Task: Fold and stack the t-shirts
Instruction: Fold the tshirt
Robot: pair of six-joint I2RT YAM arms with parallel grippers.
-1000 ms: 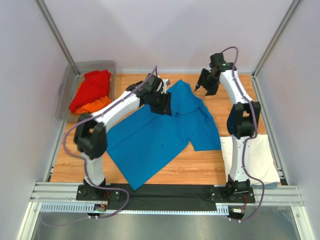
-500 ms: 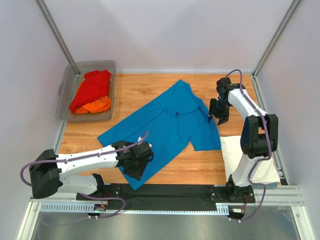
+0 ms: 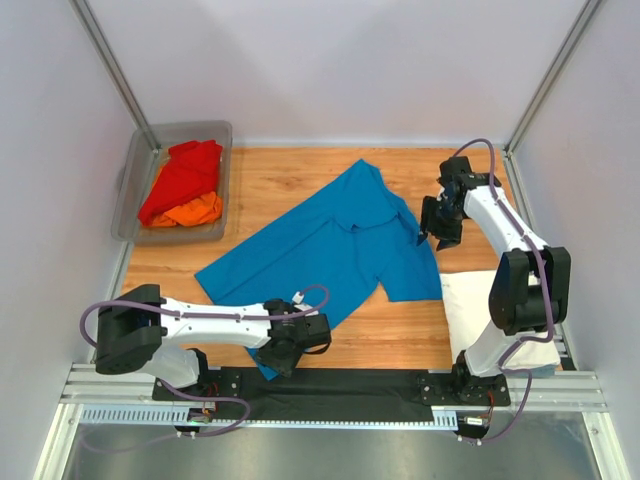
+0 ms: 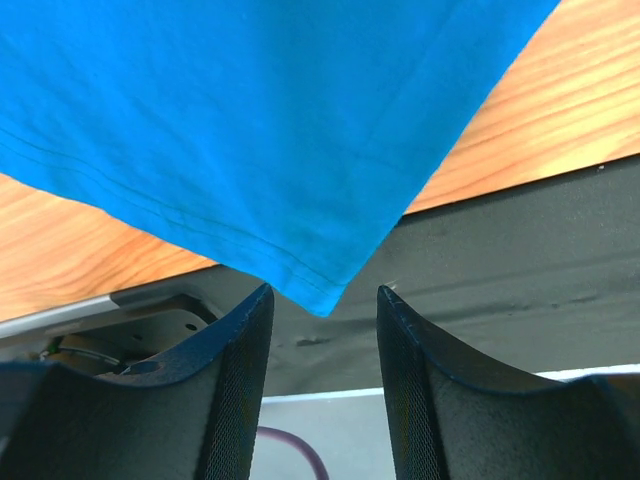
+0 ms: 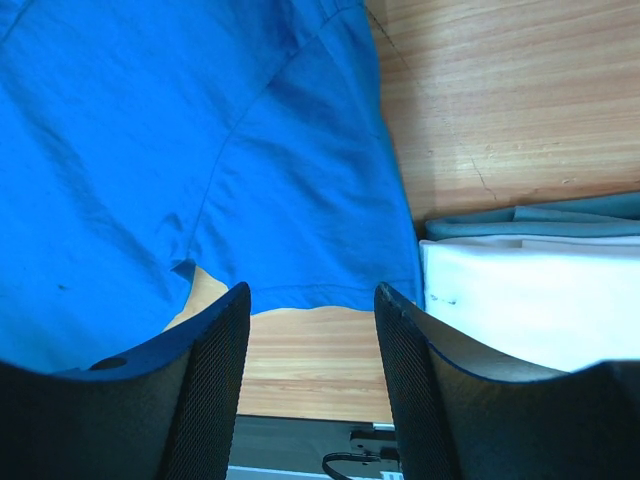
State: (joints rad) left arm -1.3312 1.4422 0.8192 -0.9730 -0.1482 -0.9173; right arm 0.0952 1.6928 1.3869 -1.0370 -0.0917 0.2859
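Observation:
My left gripper grabs the blue t-shirt by its near bottom hem corner next, to fold that side over the t-shirt's body.
A bright blue t-shirt lies spread out across the middle of the wooden table. My left gripper is low at the near edge, open, with the shirt's bottom hem corner just ahead of its fingertips and nothing between them. My right gripper hovers open above the blue shirt's right sleeve, empty. A folded white t-shirt lies at the near right, also seen in the right wrist view. A red t-shirt and an orange t-shirt lie crumpled in the tub.
The grey see-through tub stands at the far left corner. A black strip and metal rails run along the near edge. A grey-teal cloth layer shows at the white shirt's edge. Walls enclose the table on three sides.
My left arm swung from the shirt's far side down to its near bottom corner. My right gripper came down from the far right to the right sleeve. The blue shirt lies as it did before.

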